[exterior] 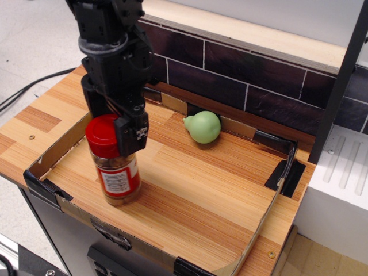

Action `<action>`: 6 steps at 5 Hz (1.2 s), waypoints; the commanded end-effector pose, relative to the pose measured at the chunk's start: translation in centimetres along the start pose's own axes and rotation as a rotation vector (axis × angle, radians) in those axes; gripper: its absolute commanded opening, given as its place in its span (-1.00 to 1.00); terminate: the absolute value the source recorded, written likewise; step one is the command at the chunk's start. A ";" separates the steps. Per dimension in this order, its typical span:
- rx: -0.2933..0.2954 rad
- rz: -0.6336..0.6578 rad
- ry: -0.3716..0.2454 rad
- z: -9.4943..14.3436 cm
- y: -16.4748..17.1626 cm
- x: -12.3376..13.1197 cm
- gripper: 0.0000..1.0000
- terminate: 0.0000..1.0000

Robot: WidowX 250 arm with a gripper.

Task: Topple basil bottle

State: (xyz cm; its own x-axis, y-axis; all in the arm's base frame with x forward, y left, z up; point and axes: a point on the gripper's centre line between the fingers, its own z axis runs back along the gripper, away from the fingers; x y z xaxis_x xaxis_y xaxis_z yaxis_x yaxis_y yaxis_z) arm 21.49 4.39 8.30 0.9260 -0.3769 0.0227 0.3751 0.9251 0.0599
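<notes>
My gripper is going to tilt the bottle over by its red lid [103, 134] next, to topple the basil bottle [117, 172].
The basil bottle [117, 172] is a clear jar with a red lid and a red label. It stands near the front left of the cardboard-edged tray [259, 224], leaning slightly to the left. My gripper [115, 127] comes down from above and behind the lid. Its jaws stand apart. The right finger [133, 133] presses against the right side of the red lid. The left finger is mostly hidden behind the lid. The jar's base still rests on the wood.
A green pear [203, 127] lies at the back of the tray near the dark tiled wall [241, 75]. A low cardboard rim [54, 152] runs just left of the jar. A black post [339, 86] and a white unit [339, 190] stand at the right.
</notes>
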 end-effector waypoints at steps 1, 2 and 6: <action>0.067 -0.030 0.006 0.2 0.0 -0.5 1.00 -1.00; 0.043 -0.008 0.019 0.6 0.4 -0.7 -1.00 -1.00; 0.396 0.010 0.402 -0.2 -2.9 3.3 -1.00 -1.00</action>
State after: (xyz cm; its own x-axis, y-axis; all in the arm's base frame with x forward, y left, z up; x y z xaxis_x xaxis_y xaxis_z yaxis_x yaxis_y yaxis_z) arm 22.68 0.42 6.94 0.8842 -0.2472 -0.3964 0.4137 0.8083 0.4188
